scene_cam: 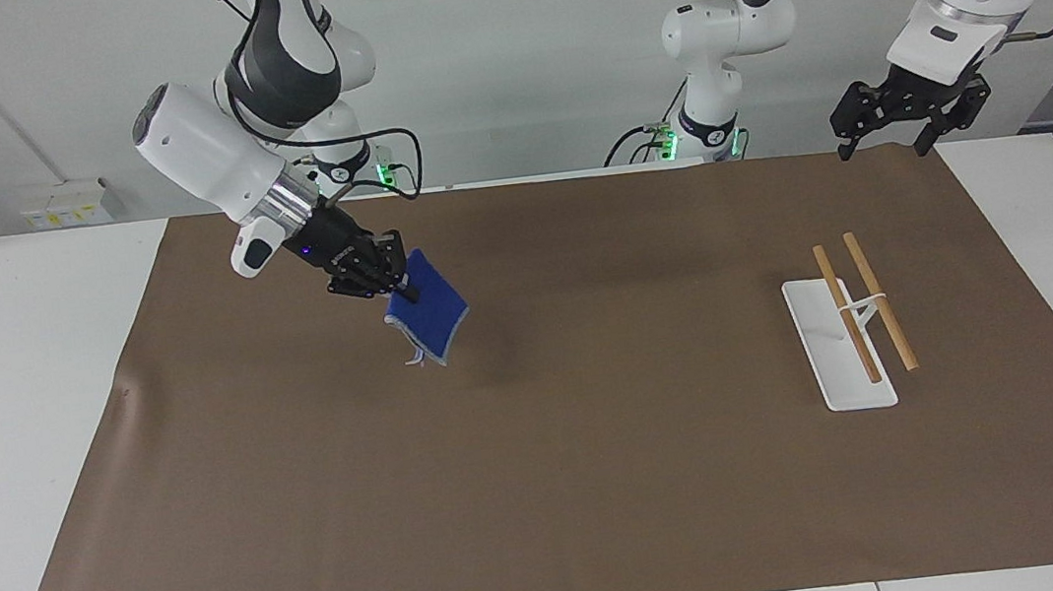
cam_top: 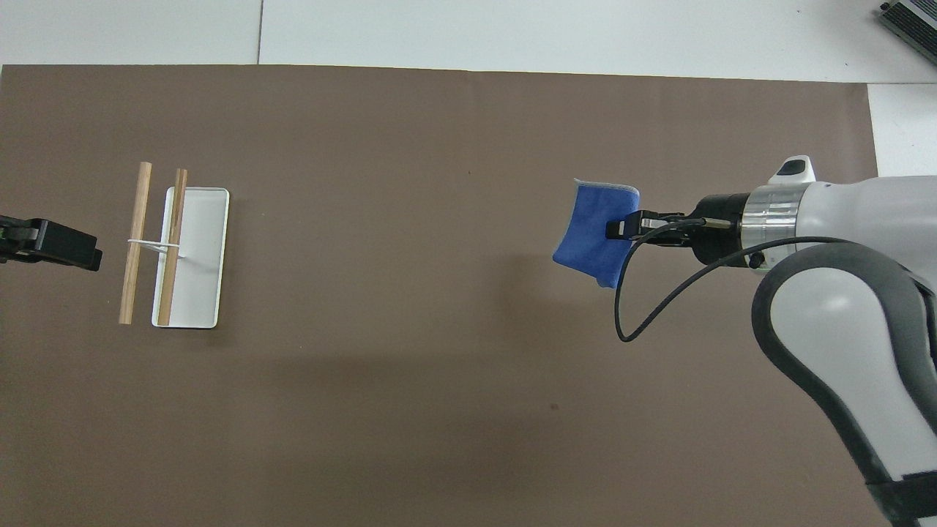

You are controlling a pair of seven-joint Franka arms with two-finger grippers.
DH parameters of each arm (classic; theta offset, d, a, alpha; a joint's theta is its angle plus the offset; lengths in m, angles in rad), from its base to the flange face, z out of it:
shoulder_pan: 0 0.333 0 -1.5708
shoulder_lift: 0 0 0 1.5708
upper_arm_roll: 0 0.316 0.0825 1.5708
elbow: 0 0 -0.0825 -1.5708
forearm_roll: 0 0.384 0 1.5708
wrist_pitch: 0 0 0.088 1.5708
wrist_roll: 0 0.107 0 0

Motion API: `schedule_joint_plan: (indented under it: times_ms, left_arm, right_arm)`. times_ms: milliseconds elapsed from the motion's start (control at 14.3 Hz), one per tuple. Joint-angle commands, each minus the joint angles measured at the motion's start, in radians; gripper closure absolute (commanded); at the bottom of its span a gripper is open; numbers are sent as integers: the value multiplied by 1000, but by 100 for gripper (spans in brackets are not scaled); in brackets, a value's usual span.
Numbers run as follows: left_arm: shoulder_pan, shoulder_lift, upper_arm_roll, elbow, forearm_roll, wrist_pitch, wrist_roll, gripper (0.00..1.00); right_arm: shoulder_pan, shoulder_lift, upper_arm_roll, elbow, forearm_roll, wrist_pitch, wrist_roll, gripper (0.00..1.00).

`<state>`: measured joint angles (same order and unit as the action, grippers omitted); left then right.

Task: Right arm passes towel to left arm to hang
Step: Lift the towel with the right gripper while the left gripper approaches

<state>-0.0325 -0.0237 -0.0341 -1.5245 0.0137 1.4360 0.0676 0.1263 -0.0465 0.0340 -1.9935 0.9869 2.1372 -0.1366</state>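
Next, my left gripper pinches the blue towel by its loose outer edge, as the fingers of my right gripper cover one edge of the towel.
My right gripper (scene_cam: pixel 399 290) is shut on the blue towel (scene_cam: pixel 430 318) and holds it in the air over the brown mat, toward the right arm's end of the table. The towel hangs from the fingers and is clear of the mat. In the overhead view the towel (cam_top: pixel 594 238) hangs off the right gripper (cam_top: pixel 618 228). My left gripper (scene_cam: pixel 903 116) hovers high over the mat's edge at the left arm's end, its prongs spread and empty. In the overhead view only its black tip (cam_top: pixel 62 245) shows beside the rack.
A towel rack (scene_cam: pixel 851 318) with two wooden rods on a white base stands at the left arm's end of the table; it also shows in the overhead view (cam_top: pixel 172 245). The brown mat (scene_cam: pixel 610 504) covers most of the table. Two slimmer white arms stand at the back.
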Motion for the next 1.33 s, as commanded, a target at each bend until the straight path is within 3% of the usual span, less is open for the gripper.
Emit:
schedule_joint_plan:
  times_ms: [0,279,488,907,1256]
  left_arm:
    - [-26,-36,-10,-31,17,-11,-11,0]
    - [-105,-58,-12,-75,-6,-13,-112,0]
    - [-124,-85,-12,-150,-124,114,-285,0]
    - [-220,-110,-12,-241,-259,378,-711,0]
    - [-283,-114,-12,-293,-343,592,-997,0]
  right_arm:
    - [-11,-7,33,1,151,-14,-24,100]
    - [-10,4,47,-13,388,-49,-81,100]
    - [6,28,49,-24,530,-63,-101,100]
    - [49,36,49,-50,700,-57,-144,100]
    - [70,34,49,-64,705,-40,-147,100]
